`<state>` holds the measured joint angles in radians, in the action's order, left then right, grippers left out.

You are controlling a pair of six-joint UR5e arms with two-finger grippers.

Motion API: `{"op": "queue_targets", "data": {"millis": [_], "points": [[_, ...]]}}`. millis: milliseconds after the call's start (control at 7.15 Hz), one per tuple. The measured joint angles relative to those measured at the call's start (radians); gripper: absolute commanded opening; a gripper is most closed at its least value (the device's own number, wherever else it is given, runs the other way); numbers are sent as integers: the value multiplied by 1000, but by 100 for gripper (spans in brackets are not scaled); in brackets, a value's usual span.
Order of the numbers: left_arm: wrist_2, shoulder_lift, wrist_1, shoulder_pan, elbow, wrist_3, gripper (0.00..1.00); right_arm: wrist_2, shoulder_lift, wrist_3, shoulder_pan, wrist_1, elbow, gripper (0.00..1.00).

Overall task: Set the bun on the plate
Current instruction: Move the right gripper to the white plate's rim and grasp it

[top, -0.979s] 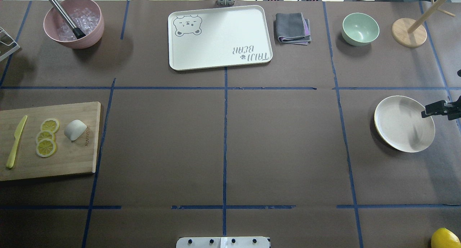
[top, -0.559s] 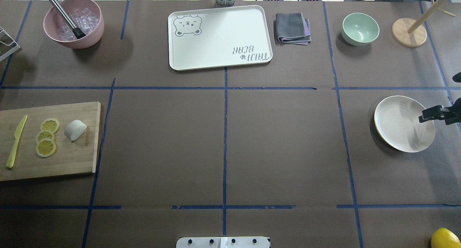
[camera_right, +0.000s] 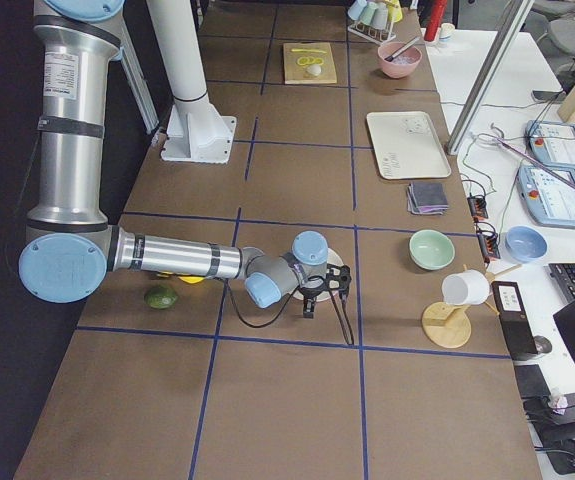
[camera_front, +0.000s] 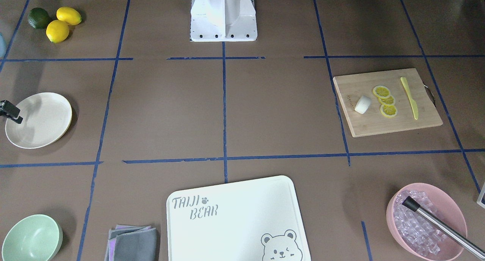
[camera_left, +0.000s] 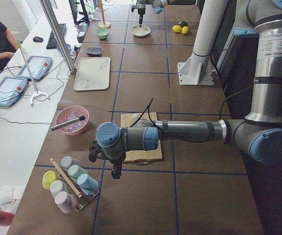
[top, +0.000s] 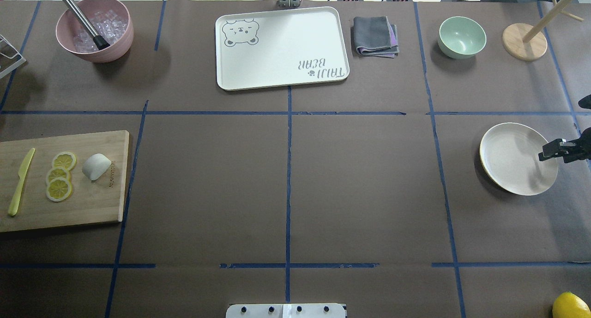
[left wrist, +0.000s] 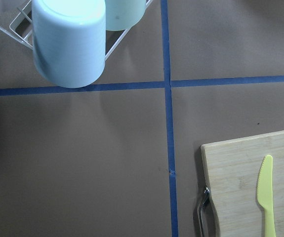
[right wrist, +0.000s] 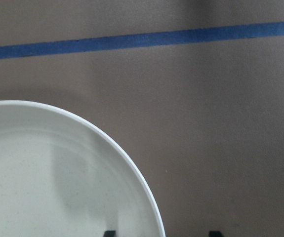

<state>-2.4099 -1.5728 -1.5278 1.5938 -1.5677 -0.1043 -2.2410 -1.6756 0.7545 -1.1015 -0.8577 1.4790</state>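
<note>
Next, my right gripper grabs the plate by its rim [camera_front: 6,126], to set it where the small white bun [camera_front: 362,104] goes on it.
The small white bun [top: 97,166] [camera_front: 362,104] lies on a wooden cutting board [top: 92,207] at the left, beside the lemon slices [top: 60,177]. At the far right, the cream plate [top: 508,165] [camera_front: 41,124] rests on the table. My right gripper [top: 550,151] [camera_front: 10,112] hovers over the plate's outer rim. It is open: in the right wrist view its fingertips [right wrist: 109,233] stand apart on either side of the rim of the plate [right wrist: 43,173]. My left gripper [camera_left: 115,170] shows only in the exterior left view, off the board's outer end, so I cannot tell its state.
A yellow knife [top: 21,182] lies on the board. Along the far side stand a pink bowl of ice [top: 94,29], the bear tray [top: 281,48], a folded cloth [top: 375,36], a mint bowl [top: 461,36] and a wooden mug stand [top: 524,41]. A cup rack [left wrist: 70,42] stands near my left wrist.
My right gripper has shifted a little toward the robot's side along the plate's outer rim. The bun, the plate and the board have not moved.
</note>
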Motion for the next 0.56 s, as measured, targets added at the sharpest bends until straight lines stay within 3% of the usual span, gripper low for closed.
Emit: {"op": "queue_targets", "data": {"millis": [140, 559], "points": [[0, -1, 0, 0, 0, 0, 100, -2, 0, -1, 0, 0, 0, 0], [0, -4, 0, 0, 0, 1, 100, -15, 2, 0, -4, 2, 8, 0]]}}
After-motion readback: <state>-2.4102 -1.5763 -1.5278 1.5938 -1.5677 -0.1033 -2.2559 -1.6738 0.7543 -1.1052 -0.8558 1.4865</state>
